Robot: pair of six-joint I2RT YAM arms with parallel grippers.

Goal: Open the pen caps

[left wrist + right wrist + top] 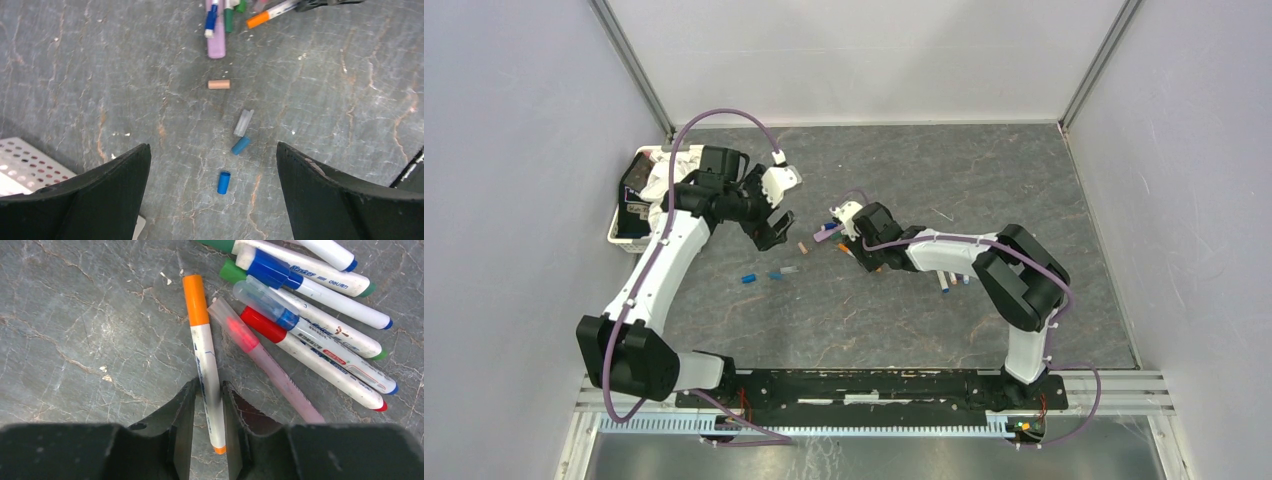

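Observation:
I should next grab the marker by its orange cap [844, 248] [258, 20] with my left gripper to open it, and leave the marker's white body to my right gripper.
My right gripper [208, 387] is shut on the white barrel of an orange-capped marker [206, 360]. Its orange cap [195, 300] is on and points away from the fingers. Beside it lies a pile of capped markers [310, 345] with red, blue, green and clear caps. My left gripper [212, 146] is open and empty, hovering above loose pen caps on the table: two blue caps [223, 182] [240, 145], a clear one [243, 123] and a tan one [219, 84]. In the top view the left gripper [774, 215] is left of the right gripper [849, 235].
A white perforated basket [629, 200] stands at the table's left edge, and its corner shows in the left wrist view [25, 165]. More markers [949, 282] lie beside the right forearm. Grey walls enclose the table.

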